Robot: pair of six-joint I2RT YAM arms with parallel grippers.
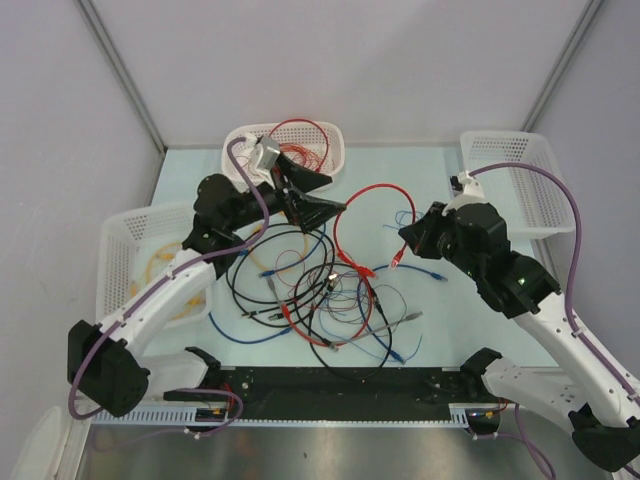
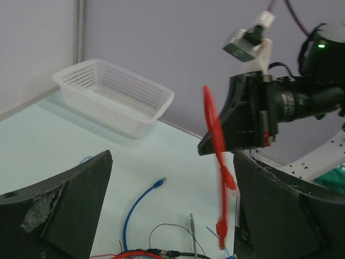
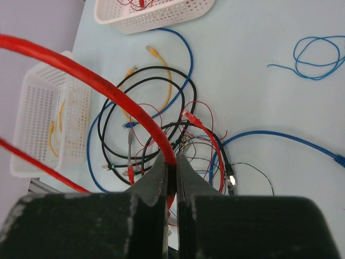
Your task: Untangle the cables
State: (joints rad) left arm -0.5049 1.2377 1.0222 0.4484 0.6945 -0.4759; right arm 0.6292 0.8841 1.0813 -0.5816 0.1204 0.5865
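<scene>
I need to grab the red cable by its arched middle (image 1: 358,192) (image 2: 213,116) next with my left gripper to put it in the basket with the other red cables. Both plugs stay free that way.
A tangle of cables (image 1: 310,290) in black, blue, red and grey lies on the table between the arms. My right gripper (image 1: 405,240) is shut on a thick red cable (image 1: 345,215) that arcs up over the table; in the right wrist view the jaws (image 3: 171,159) pinch this red cable (image 3: 124,100) above the tangle (image 3: 156,135). My left gripper (image 1: 335,195) is open and empty beside the red loop. In the left wrist view its fingers (image 2: 70,205) stand wide apart, with the red cable (image 2: 214,135) hanging from the right gripper (image 2: 242,118) ahead of them.
A white basket (image 1: 240,140) at the back centre holds thin red wires. An empty white basket (image 1: 515,180) stands at the back right. A white basket (image 1: 125,250) on the left holds yellow cables. A thin blue wire (image 1: 405,215) lies apart, and a black rail (image 1: 330,385) runs along the near edge.
</scene>
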